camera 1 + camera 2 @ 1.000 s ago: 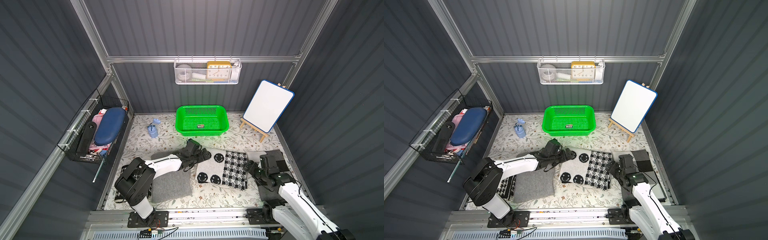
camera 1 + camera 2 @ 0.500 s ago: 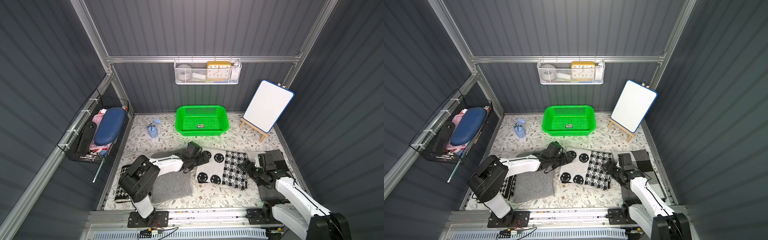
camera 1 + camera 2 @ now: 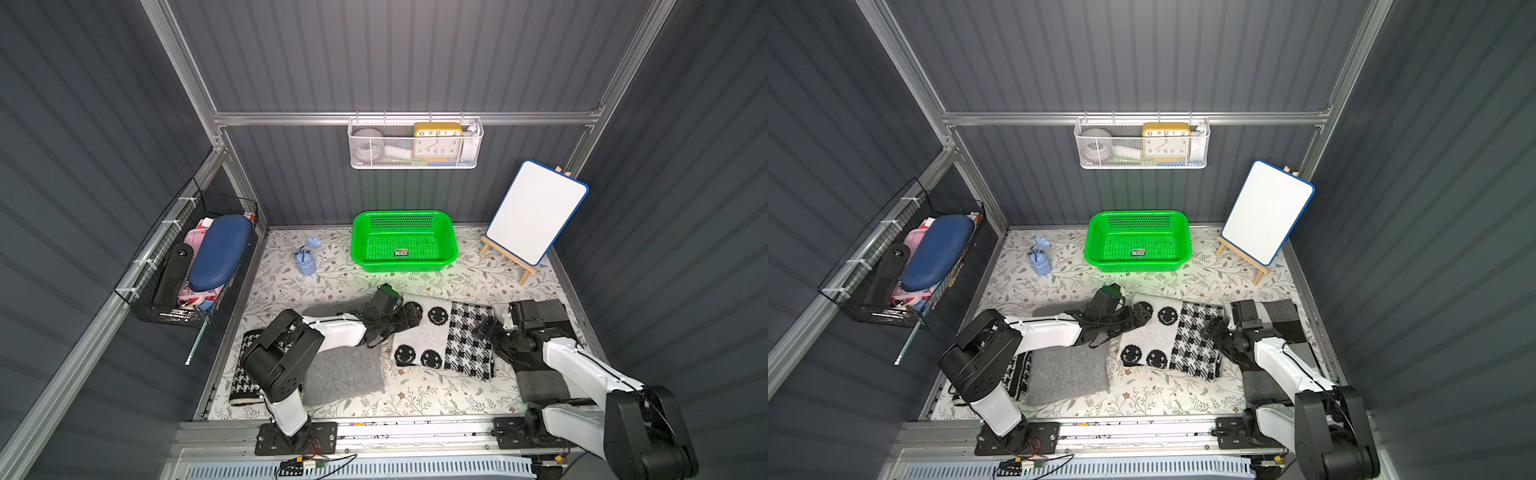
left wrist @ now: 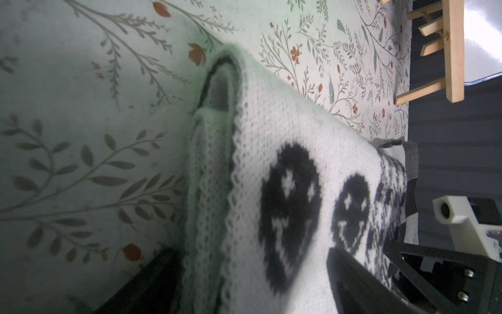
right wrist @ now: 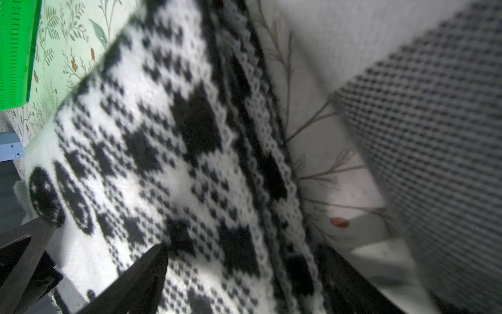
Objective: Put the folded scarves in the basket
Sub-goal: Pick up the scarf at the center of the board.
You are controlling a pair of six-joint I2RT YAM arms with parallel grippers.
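I will next grab the houndstooth edge of the folded scarf [image 3: 440,338] with my right gripper, opposite my left gripper, to carry the scarf flat and still folded into the basket.
The folded scarf [image 3: 440,338] [image 3: 1171,336], white knit with black smiley faces and a houndstooth part, lies flat on the floral table in both top views. The bright green basket [image 3: 402,267] [image 3: 1136,267] stands behind it, holding only a small sticker. My left gripper [image 3: 411,313] [image 4: 248,251] is open and straddles the scarf's left edge [image 4: 212,190], one finger [image 4: 353,282] over the knit and the other low beside it. My right gripper [image 3: 484,328] [image 5: 243,247] is open around the houndstooth edge [image 5: 190,152]. The basket's wall [image 5: 13,54] shows beyond it.
A grey folded cloth [image 3: 345,374] and a houndstooth cloth [image 3: 245,374] lie at the front left. A dark grey cloth [image 3: 540,382] lies under the right arm. A whiteboard on an easel [image 3: 536,212] stands back right, and a small blue object [image 3: 305,259] is left of the basket. A white mesh basket [image 3: 415,145] and a black wire basket [image 3: 195,270] hang on the walls.
The right gripper has slid left onto the scarf's right edge. The left arm has sunk lower, its gripper staying at the scarf's left edge. The scarf has not moved.
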